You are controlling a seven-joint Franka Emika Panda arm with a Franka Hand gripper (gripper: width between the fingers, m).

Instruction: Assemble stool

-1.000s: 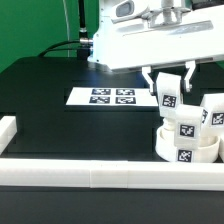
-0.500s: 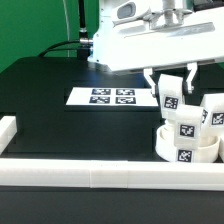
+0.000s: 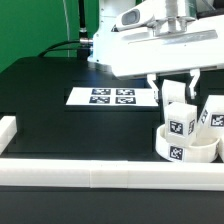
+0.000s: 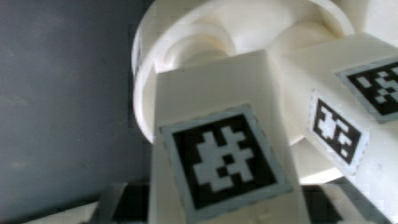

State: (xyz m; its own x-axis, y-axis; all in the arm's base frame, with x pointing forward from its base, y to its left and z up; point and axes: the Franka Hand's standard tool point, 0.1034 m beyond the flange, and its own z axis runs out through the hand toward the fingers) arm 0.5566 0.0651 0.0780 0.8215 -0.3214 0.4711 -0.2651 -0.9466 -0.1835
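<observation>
I should open my gripper now. The white tagged leg I am holding reaches down to the white seat inside its curved rim, so the leg would stand.
In the exterior view the stool's round white seat lies at the right, near the front bar. Blocky tagged legs stand on it. My gripper hangs tilted over the seat, shut on another upright leg whose lower end reaches the seat. In the wrist view that held leg stands mid-picture with one square tag, and the leg beside it shows others. The dark fingers press its sides, and the seat's curved rim lies beyond it. The joint between leg and seat is hidden.
The marker board lies flat on the black table, towards the exterior view's left of the seat. A long white bar edges the front and a short one the left corner. A green wall stands behind.
The hand has sunk slightly with the leg in it; the leg's tag has gone out of sight behind the leg in front of it. The seat has turned slightly in place, and the front leg on it has shifted slightly leftward.
</observation>
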